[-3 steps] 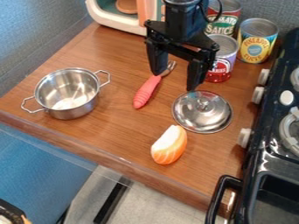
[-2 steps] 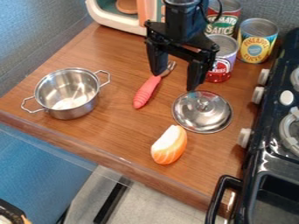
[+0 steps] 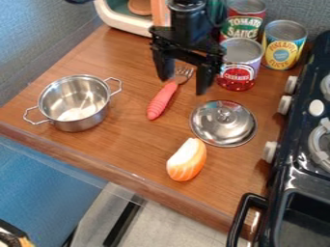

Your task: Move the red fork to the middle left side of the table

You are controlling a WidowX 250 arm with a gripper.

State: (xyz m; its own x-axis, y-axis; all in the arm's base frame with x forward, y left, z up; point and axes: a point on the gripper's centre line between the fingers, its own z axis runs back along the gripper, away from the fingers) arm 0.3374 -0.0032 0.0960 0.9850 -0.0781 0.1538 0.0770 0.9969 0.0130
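The fork (image 3: 161, 100) needs to go to the table's side with the steel pot, so my gripper should pick it up by its red handle next.
The black gripper (image 3: 183, 86) hangs over the upper middle of the table, open, its two fingers spread to either side of the fork's metal head, with nothing held. The red fork (image 3: 161, 100) lies on the wooden table (image 3: 122, 159), its handle pointing down and slightly left and its silver tines up and right, below the gripper. How high the fingertips are above the table I cannot tell exactly.
A steel pot (image 3: 74, 103) stands at the left. Right of the fork are a steel lid (image 3: 223, 123) and an orange-and-white wedge (image 3: 187, 160). Several cans, one with cherries (image 3: 239, 65), stand at the back right. A black stove (image 3: 303, 159) borders the right side.
The gripper has moved left and slightly up in the view, baring more of the fork's tines and the cherry can. The fork and other objects have stayed where they were.
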